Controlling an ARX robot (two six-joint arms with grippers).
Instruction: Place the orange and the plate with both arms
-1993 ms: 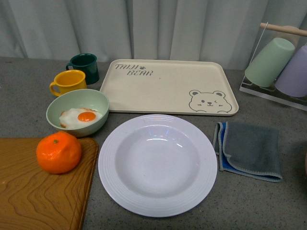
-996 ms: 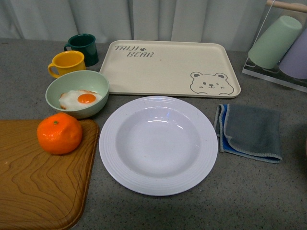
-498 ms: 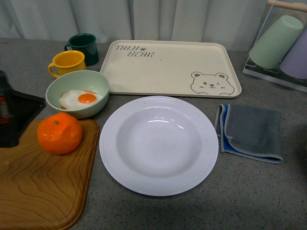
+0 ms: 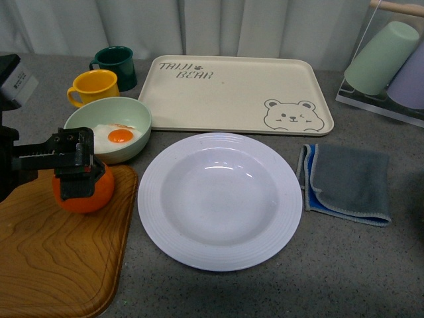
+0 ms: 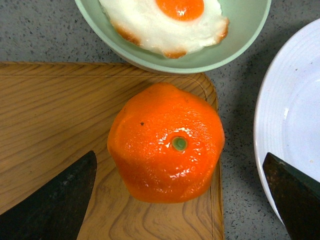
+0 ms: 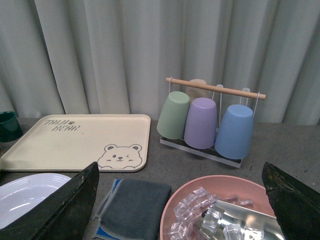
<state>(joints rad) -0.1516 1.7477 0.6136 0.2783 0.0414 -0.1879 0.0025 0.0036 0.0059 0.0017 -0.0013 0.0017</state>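
The green bowl is close behind the orange, so my left gripper will pick the orange up by its opposite sides clear of the bowl.
The orange (image 4: 89, 197) sits at the far right corner of a wooden board (image 4: 53, 258). My left gripper (image 4: 74, 163) hovers over it, open, hiding its top in the front view. In the left wrist view the orange (image 5: 167, 142) lies stem up between the two spread fingers (image 5: 50, 205), which do not touch it. The white plate (image 4: 218, 199) stands empty on the grey table, just right of the board. My right gripper (image 6: 180, 167) is open and holds nothing. It is out of the front view, and its wrist view shows the plate's rim (image 6: 25, 197) to one side.
A pale green bowl (image 4: 132, 112) with a fried egg stands just behind the orange. Behind it are a yellow mug (image 4: 93, 86) and a dark green mug (image 4: 116, 63). The beige bear tray (image 4: 232, 93) lies behind the plate, a grey cloth (image 4: 348, 182) to its right. A cup rack (image 6: 210, 120) and a pink bowl of ice (image 6: 220, 210) sit at right.
My left arm has come into the front view from the left and now hangs over the orange. The orange and plate have not moved.
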